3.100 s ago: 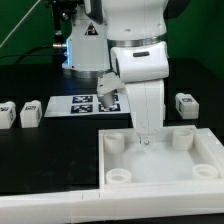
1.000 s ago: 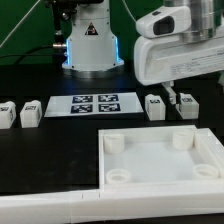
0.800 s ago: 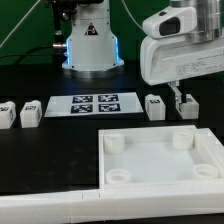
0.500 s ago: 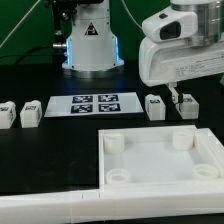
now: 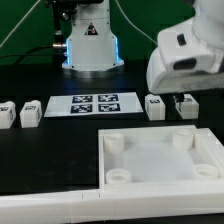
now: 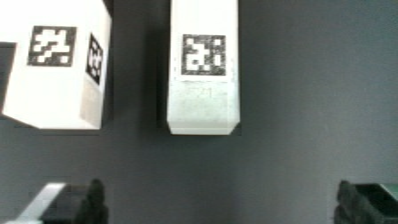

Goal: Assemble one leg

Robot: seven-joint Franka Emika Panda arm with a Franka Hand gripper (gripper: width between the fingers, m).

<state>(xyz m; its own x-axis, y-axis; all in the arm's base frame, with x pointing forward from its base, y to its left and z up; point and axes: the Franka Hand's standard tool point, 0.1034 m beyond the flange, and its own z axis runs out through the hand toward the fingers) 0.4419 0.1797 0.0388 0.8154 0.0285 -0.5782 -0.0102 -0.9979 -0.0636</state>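
Observation:
The gripper isn't ready to close on the leg yet: the white leg's near end (image 6: 203, 122) lies ahead of the gripper's open fingers, so the gripper should move toward the leg first and then close on it.
Four small white legs with tags lie on the black table: two at the exterior view's left (image 5: 5, 114) (image 5: 30, 111) and two at its right (image 5: 155, 106) (image 5: 186, 104). The arm (image 5: 186, 55) hangs over the right pair, and its housing hides the fingers there. In the wrist view my gripper (image 6: 222, 205) is open and empty, with dark fingertips (image 6: 71, 200) at both sides. One leg (image 6: 205, 65) lies lengthwise ahead of the gap between the fingers. A second leg (image 6: 57, 70) lies beside it. Neither is touched.
The large white square panel (image 5: 160, 165) with round corner sockets lies in front, near the table's front edge. The marker board (image 5: 95, 103) lies between the two pairs of legs. A lit device (image 5: 92, 45) stands at the back.
The arm left the panel and moved to the exterior view's right, over the right pair of legs. In the last half second its housing has tilted and fills more of the view.

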